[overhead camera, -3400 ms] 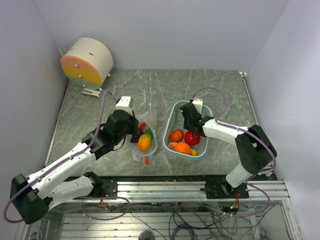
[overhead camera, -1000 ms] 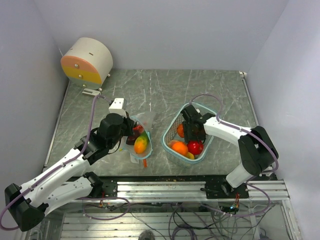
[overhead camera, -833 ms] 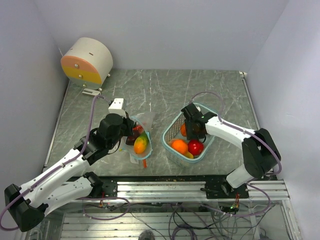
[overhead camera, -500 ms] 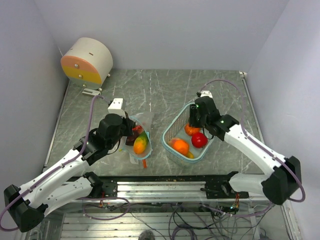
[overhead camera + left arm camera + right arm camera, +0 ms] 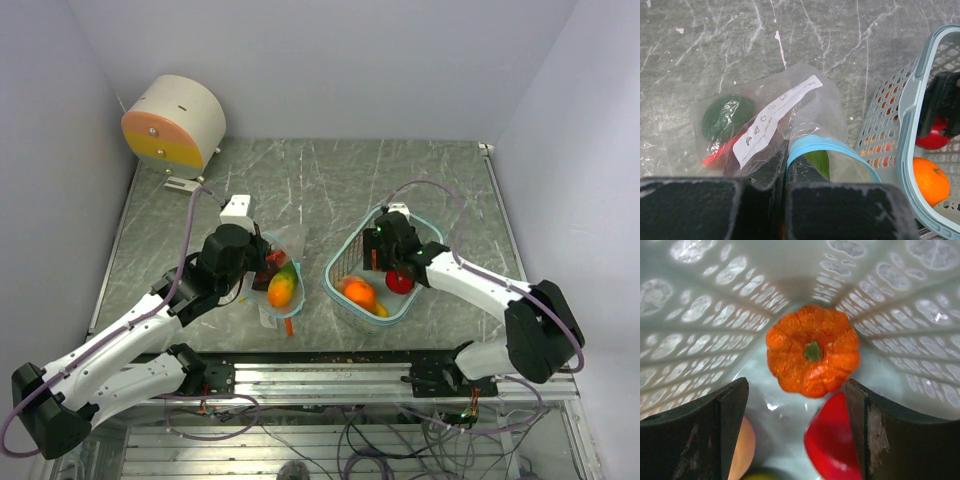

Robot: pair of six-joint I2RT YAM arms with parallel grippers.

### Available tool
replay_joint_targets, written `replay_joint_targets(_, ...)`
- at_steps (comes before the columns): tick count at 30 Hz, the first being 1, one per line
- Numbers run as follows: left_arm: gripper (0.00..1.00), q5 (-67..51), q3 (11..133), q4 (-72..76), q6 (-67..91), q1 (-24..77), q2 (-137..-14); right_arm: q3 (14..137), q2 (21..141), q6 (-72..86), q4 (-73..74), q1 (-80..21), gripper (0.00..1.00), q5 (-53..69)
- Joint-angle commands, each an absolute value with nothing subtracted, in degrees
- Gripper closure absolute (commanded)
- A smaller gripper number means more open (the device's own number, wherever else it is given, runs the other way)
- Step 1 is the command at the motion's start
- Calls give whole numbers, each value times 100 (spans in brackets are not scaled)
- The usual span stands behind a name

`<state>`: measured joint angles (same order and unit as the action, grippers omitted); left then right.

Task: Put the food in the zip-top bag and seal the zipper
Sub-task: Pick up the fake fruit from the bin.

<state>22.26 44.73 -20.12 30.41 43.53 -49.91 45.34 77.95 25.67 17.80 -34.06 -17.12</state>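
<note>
My right gripper needs to go lower before it closes on the orange pumpkin, because its fingers stop short of the pumpkin and one is over the red fruit.
The clear zip-top bag lies left of centre with a yellow-orange fruit, a green one and red and maroon pieces inside. My left gripper is shut on the bag's rim by the blue zipper and holds the mouth open; its fingertips pinch the plastic. My right gripper is open inside the pale teal basket. Between its jaws lie an orange pumpkin, a red fruit and a peach one. An orange lies nearer the front.
A beige and orange drum-shaped device stands at the back left. Walls close in the table on the left, back and right. A metal rail runs along the front edge. The basket's wall is close to the bag's mouth.
My right gripper rose and swung to the back of the basket, then came down into it again, open. The basket turned and shifted a little. The left gripper kept holding the bag.
</note>
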Motion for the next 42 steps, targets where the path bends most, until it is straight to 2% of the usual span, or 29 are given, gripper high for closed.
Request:
replay_joint_targets(1,93,2262,4724,-2055,3012,4322,-5066,4206,8143,2402,683,-3393,22,-1878)
replay_joint_targets(4,93,2241,4735,-2058,3023,4321,-5128,4019,8367,2329,209,-3397,24,-1847)
replay_joint_targets(6,93,2230,4750,-2058,3028,4316,-5178,3963,8532,2331,73,-3393,30,-1857)
replay_joint_targets(9,93,2224,4751,-2044,3032,4324,-5201,3846,8580,2331,-52,-3393,44,-1950)
replay_joint_targets(14,93,2230,4754,-2035,3057,4324,-5246,3674,7965,2293,-88,-3393,60,-2133)
replay_joint_targets(17,93,2196,4729,-2019,3084,4329,-5255,3621,7422,2250,-17,-3393,65,-2181)
replay_joint_targets(23,93,2178,4702,-1988,3103,4324,-5268,3841,6335,2173,424,-3397,66,-1832)
replay_joint_targets(30,93,2134,4702,-1837,3097,4324,-5360,4310,5872,2037,1134,-3393,66,-1014)
replay_joint_targets(42,93,2019,5713,-1867,2817,4319,-6252,4688,5174,1585,975,-3462,66,2369)
